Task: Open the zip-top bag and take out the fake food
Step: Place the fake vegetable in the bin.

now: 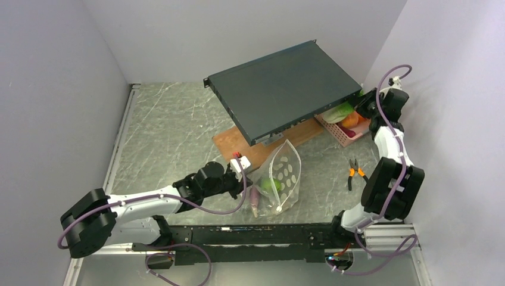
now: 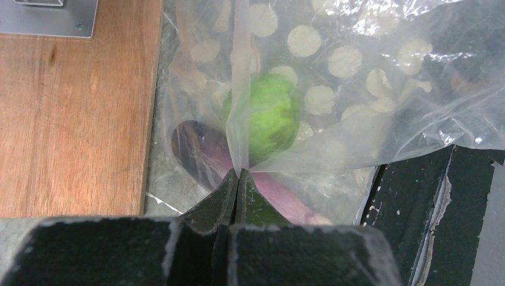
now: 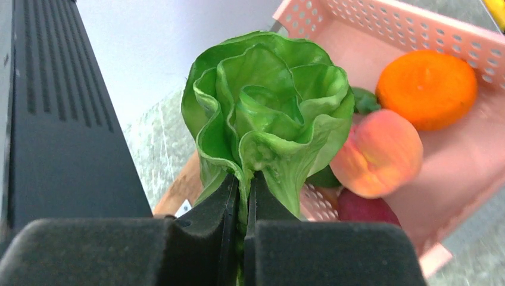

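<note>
The lettuce is hanging above the rim of the pink basket and would likely end up across the rim if I opened now. My right gripper should keep holding the lettuce and move about 8 cm outward and about 4 cm down first, then let go of it in the pink basket.
The clear zip-top bag point(image 1: 284, 173) stands crumpled on the table in front of the wooden board. My left gripper point(image 2: 239, 173) is shut on a fold of its plastic. Inside the bag lie a bright green round piece point(image 2: 271, 113) and a purple piece point(image 2: 199, 149) of fake food. Over the pink lattice basket point(image 3: 417, 30) at the far right, my right gripper point(image 3: 243, 182) is shut on a leafy green lettuce piece point(image 3: 268, 107). In the basket sit an orange piece point(image 3: 426, 89), a peach-coloured piece point(image 3: 375, 152) and a dark red one point(image 3: 363, 208).
A flat black equipment case point(image 1: 280, 89) is held up above a wooden board point(image 1: 238, 143) behind the bag, its right end beside the basket point(image 1: 342, 136). Orange-handled pliers point(image 1: 355, 173) lie on the table right of the bag. Walls close in on both sides.
</note>
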### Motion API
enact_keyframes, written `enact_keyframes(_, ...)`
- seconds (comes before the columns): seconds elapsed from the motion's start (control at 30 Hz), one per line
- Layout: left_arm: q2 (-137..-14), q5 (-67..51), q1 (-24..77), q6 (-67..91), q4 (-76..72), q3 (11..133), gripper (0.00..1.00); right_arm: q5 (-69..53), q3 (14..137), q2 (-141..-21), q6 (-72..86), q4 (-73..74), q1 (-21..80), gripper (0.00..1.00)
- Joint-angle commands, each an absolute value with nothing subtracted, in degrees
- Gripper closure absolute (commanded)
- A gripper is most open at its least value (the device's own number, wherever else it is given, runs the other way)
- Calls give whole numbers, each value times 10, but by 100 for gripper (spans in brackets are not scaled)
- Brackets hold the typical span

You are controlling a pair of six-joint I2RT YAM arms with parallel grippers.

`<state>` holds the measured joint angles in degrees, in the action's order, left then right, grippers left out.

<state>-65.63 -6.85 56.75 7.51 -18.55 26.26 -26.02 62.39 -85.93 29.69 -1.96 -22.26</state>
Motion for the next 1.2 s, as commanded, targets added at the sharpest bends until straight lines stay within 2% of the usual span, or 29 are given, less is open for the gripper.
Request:
enact_keyframes(0.0, -666, -72, 566, 87, -199, 290, 100, -231, 693, -896, 322, -97, -205, 100)
enact_keyframes(0.43, -664, -55, 565, 99, -177, 298, 100, -185, 771, -1008, 345, -153, -195, 100)
enact_keyframes(0.87, -667, -57, 566, 109, -169, 305, 100, -186, 791, -1060, 331, -158, -171, 99)
enact_keyframes(0.97, -667, -57, 566, 109, -169, 306, 100, -186, 788, -1063, 327, -158, -169, 90)
enact_keyframes(1.07, -668, -58, 566, 110, -171, 306, 100, -183, 788, -1068, 325, -151, -168, 70)
enact_keyframes(1.17, -670, -60, 566, 109, -170, 308, 100, -180, 791, -1074, 324, -141, -168, 56)
